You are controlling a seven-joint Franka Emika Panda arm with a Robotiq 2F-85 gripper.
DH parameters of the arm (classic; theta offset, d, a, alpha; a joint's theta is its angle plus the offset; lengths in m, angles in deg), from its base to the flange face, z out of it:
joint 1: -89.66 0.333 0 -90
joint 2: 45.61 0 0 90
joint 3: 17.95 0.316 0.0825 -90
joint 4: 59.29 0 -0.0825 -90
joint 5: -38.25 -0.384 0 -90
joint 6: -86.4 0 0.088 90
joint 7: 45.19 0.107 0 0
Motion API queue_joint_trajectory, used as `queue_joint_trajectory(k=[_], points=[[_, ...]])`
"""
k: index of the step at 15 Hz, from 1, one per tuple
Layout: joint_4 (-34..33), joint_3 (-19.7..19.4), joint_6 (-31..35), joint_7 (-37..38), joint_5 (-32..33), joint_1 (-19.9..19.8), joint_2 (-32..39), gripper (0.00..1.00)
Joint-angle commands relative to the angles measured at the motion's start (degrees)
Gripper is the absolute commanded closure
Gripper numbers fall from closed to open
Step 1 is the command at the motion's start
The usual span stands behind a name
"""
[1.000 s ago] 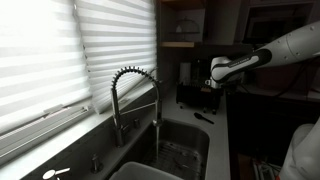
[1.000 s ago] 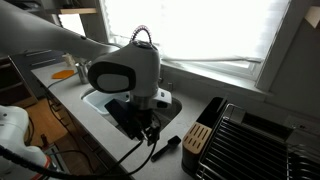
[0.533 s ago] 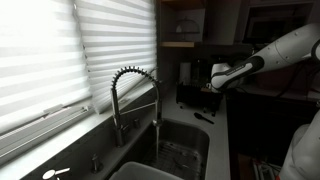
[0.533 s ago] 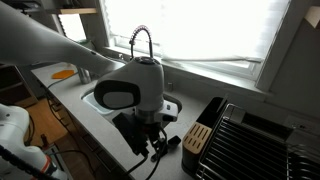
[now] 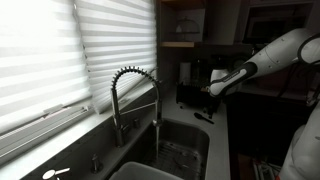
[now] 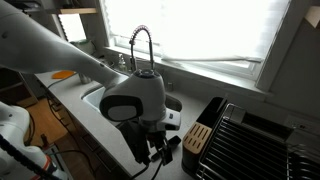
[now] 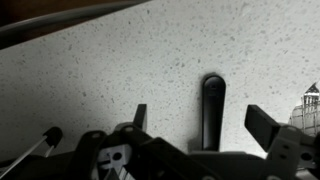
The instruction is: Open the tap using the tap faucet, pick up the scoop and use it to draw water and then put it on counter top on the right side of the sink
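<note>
The gripper will next pick up the scoop (image 5: 204,117) by its slim black handle, so the scooping end stays free to draw water.
The slim black scoop (image 7: 213,103) lies flat on the pale speckled counter top (image 7: 110,60). In the wrist view it lies between the two spread fingers of my open, empty gripper (image 7: 203,125). In both exterior views my gripper (image 5: 211,98) (image 6: 158,150) hangs just above the scoop (image 5: 204,117) (image 6: 172,142), beside the sink (image 5: 185,145). The tall chrome tap (image 5: 135,92) (image 6: 143,45) with the coiled spring neck stands behind the sink. I see a thin water stream. My arm hides most of the sink in an exterior view.
A bulky black dish rack (image 5: 189,88) stands on the counter behind the scoop. The dish rack (image 6: 255,140) and a wooden-slatted block (image 6: 198,137) stand close beside the scoop. An orange item (image 6: 65,74) lies on the far counter. Window blinds run behind the sink.
My gripper has moved down and toward the scoop. The arm now covers more of the sink in an exterior view. The scoop has not moved.
</note>
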Motion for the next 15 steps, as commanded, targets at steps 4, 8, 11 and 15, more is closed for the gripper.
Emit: queue_joint_trajectory(k=[4,8,11,15], points=[[1.12,0.81,5.62,-0.48,-7.2,0.57,2.84,0.0],[0.46,1.76,7.25,0.81,-8.53,0.41,4.64,0.2],[0.38,2.18,8.52,0.5,-8.72,0.33,5.52,0.39],[0.22,2.55,8.99,0.16,-9.1,0.24,6.26,0.7]])
